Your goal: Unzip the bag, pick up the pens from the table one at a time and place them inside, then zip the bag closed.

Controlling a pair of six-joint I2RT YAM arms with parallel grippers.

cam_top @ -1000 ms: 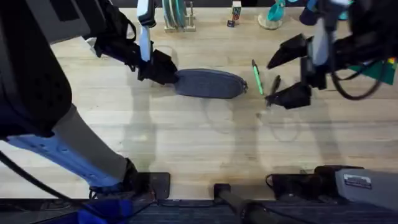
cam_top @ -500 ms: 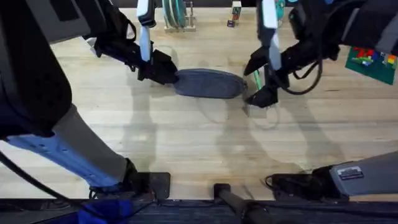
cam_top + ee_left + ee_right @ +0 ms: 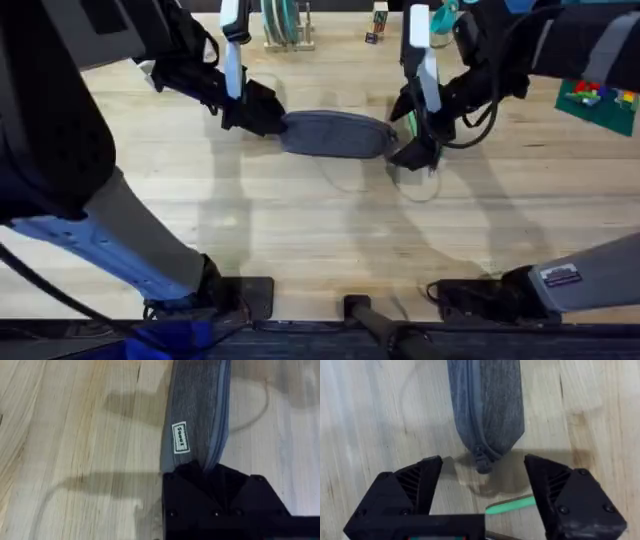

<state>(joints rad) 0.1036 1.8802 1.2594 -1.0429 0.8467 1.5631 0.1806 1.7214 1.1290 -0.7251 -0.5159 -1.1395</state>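
Note:
The blue-grey bag needs unzipping, so my right gripper should grab its end with the zipper pull (image 3: 384,139) (image 3: 481,458) next.
The blue-grey bag (image 3: 335,133) lies across the middle of the table (image 3: 300,230), zipper closed along its top. My left gripper (image 3: 262,113) is shut on the bag's left end; in the left wrist view the fabric (image 3: 197,415) runs into the closed black gripper (image 3: 207,470). My right gripper (image 3: 404,132) stands open around the bag's right end. In the right wrist view the zipper pull (image 3: 481,458) sits between the spread fingers (image 3: 415,485), untouched. A green pen (image 3: 512,504) lies just right of the pull, and a bit of it (image 3: 413,123) peeks out under the right arm.
Along the table's far edge stand a rack of discs (image 3: 285,25), a small stack of letter blocks (image 3: 378,20) and a teal object (image 3: 440,20). A green plate with coloured bricks (image 3: 598,100) lies at the right. Bare tabletop stretches in front of the bag.
The right gripper has swung left from beside the pens to the bag's right end, now straddling the zipper pull. The left gripper keeps its hold on the other end.

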